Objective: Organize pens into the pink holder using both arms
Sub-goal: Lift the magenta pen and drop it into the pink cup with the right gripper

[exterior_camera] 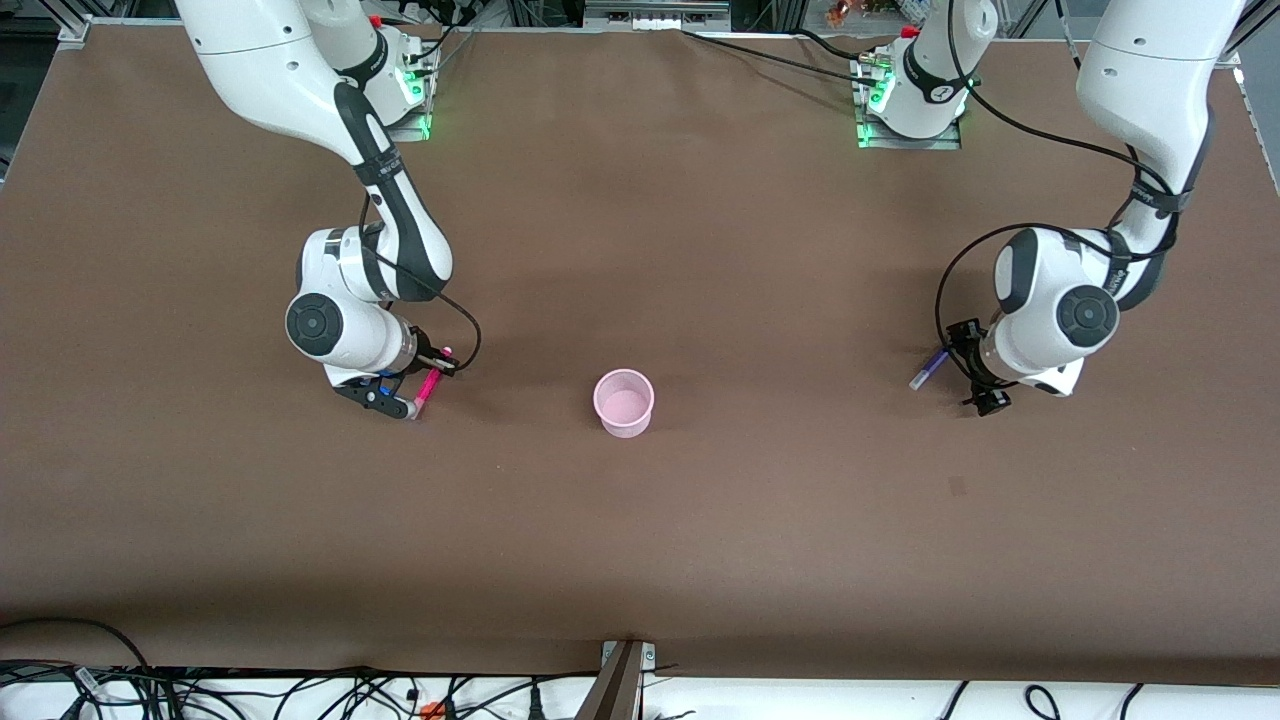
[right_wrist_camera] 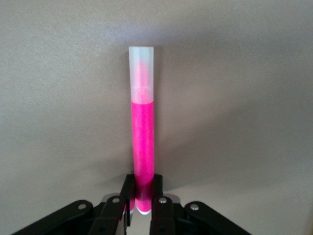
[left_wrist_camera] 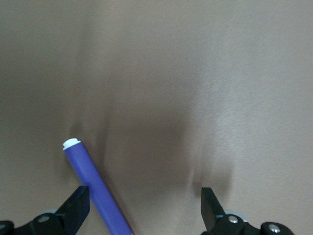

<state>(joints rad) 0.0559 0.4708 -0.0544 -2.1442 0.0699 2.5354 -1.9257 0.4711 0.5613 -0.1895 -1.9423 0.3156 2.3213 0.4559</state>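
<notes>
The purple pen should go into the pink holder point(exterior_camera: 624, 402), so my left gripper should next grab it by its purple body point(exterior_camera: 933, 366) and then drop it in there.
The pink holder point(exterior_camera: 624, 402) stands upright in the middle of the table. My right gripper point(exterior_camera: 424, 386) is low over the table toward the right arm's end, shut on the magenta-pink pen point(exterior_camera: 428, 388). In the right wrist view the gripper point(right_wrist_camera: 143, 197) clamps the pen point(right_wrist_camera: 142, 142) near one end. My left gripper point(exterior_camera: 975, 368) is low at the left arm's end, open around the purple pen point(exterior_camera: 930, 368) lying on the table. In the left wrist view the pen point(left_wrist_camera: 93, 183) lies between the jaws of the gripper point(left_wrist_camera: 144, 205), close to one finger point(left_wrist_camera: 77, 208). The yellow and green pens are out of view.
The brown table point(exterior_camera: 640, 560) runs wide around the holder. Both arm bases stand at the edge farthest from the front camera. Cables lie along the edge nearest the front camera.
</notes>
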